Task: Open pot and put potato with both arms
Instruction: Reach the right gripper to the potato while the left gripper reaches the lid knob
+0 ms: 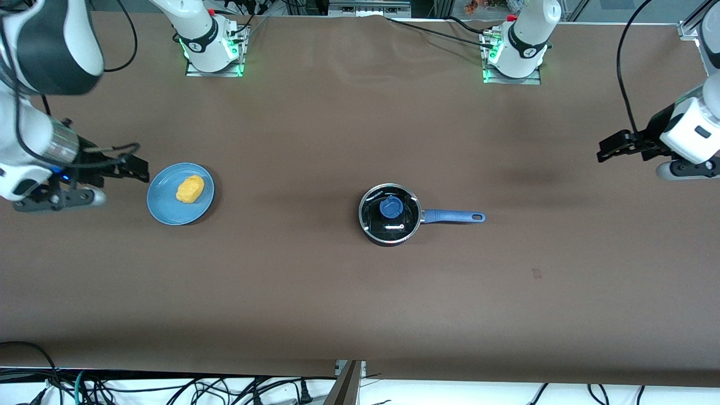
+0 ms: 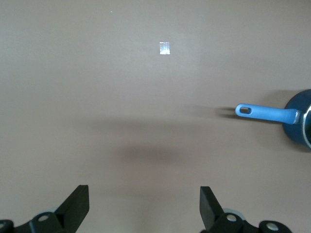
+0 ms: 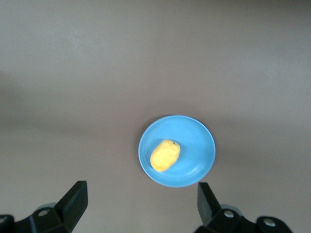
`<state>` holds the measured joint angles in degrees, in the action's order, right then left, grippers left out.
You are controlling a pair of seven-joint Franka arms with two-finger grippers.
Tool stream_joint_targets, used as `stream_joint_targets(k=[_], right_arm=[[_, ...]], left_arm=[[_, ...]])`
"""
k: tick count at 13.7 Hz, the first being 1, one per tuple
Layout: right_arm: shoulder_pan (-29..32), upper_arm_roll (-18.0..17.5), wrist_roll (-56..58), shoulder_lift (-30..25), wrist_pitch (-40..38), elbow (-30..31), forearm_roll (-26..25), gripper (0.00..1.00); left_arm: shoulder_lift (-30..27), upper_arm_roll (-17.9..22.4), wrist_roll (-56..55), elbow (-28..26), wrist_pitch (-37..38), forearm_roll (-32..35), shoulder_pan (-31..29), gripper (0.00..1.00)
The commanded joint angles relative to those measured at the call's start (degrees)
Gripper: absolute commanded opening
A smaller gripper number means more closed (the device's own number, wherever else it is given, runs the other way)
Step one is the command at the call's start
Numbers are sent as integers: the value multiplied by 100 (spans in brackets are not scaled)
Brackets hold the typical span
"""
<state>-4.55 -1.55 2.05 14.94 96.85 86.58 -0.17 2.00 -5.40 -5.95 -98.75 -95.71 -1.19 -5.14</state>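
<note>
The potato needs to go into the pot (image 1: 390,215), so my right gripper should next take hold of the potato by its rounded middle (image 1: 190,189).
The pot (image 1: 390,215) stands mid-table, black with a steel rim. Its glass lid with a blue knob (image 1: 390,207) sits on it. Its blue handle (image 1: 453,216) points toward the left arm's end and also shows in the left wrist view (image 2: 265,112). The potato (image 1: 190,189) lies on a light-blue plate (image 1: 166,205) toward the right arm's end, and shows in the right wrist view (image 3: 165,155). My right gripper (image 1: 138,167) hangs open and empty beside the plate (image 3: 194,145). My left gripper (image 1: 604,151) hangs open and empty over bare table at the left arm's end, well away from the handle.
A small pale mark (image 1: 536,273) lies on the brown table, nearer the front camera than the handle; it shows in the left wrist view (image 2: 164,48). The arm bases (image 1: 211,45) (image 1: 514,50) stand along the table's edge farthest from the camera.
</note>
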Motion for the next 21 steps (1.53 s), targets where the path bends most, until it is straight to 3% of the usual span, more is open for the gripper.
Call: stream_joint_targets(k=[1,5,9,14,16,21], right_arm=[[-45,-3,-56,438,263,-98,35,100],[-89,-3,-90,1150,597,-37,52,100],[-72,5,-1241,1433,1229,550,61,100],[-37,102,-2259,1319,1389,1324,35,100],[-37,251,-2332,1197,1546,1702,17,100],[-37,304,-2358,555,3416,3468,52,100]], left_arm=[[414,-468,-756,312,26,-21,83,100],[1257,-1216,-2381,1093,0,-66,451,100],[2179,-1209,-3517,1735,-9,-22,1645,100],[3296,-1226,-3607,2605,-237,-74,2227,100],[3604,-1191,-3799,2729,-710,-57,2543,100],[4176,-1165,-3756,2712,-1757,22,2597,100]])
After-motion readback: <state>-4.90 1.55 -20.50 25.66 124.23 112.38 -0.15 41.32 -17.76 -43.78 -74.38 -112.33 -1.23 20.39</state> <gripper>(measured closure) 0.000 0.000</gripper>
